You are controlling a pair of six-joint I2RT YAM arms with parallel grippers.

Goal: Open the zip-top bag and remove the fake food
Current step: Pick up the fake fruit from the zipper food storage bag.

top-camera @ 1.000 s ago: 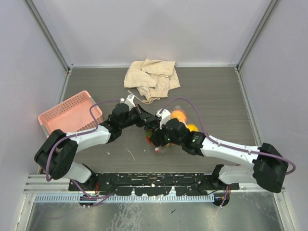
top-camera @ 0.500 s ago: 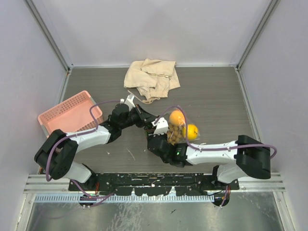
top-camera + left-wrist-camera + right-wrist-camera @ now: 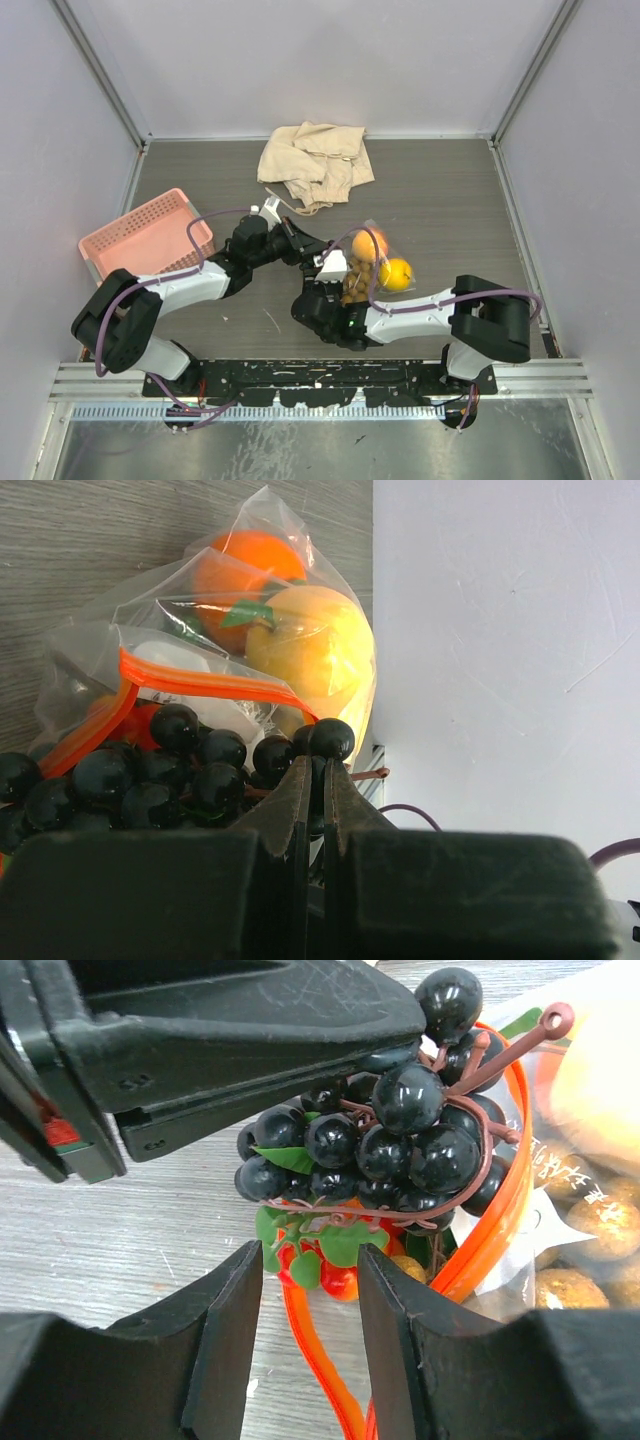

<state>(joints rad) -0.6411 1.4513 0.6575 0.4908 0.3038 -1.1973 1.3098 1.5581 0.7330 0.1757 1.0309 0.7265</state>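
Next, the right gripper takes hold of the red berries at the bag's opening by their green leafy stem end [image 3: 322, 1243], to remove them whole.
The zip-top bag [image 3: 372, 262] lies mid-table, its orange-red zip strip [image 3: 205, 681] parted. Inside it sit an orange fruit [image 3: 243, 566], a yellow lemon [image 3: 312, 646] and a tan berry cluster [image 3: 592, 1222]. The dark purple grapes [image 3: 400, 1132] hang at the bag's mouth, with my left gripper [image 3: 318, 768] shut on them. Red berries with green leaves [image 3: 335, 1258] sit just below the grapes. My right gripper [image 3: 310, 1256] is open just in front of the mouth. Its fingers stand either side of the zip strip [image 3: 318, 1352] without touching it.
A beige cloth [image 3: 315, 163] lies crumpled at the back of the table. A pink mesh basket [image 3: 150, 235] stands at the left edge. Both arms meet close together at the bag, and grey walls enclose the table.
The right arm has swung from lying over the bag to its near left side, uncovering the orange and lemon. The left gripper has stayed put, shut.
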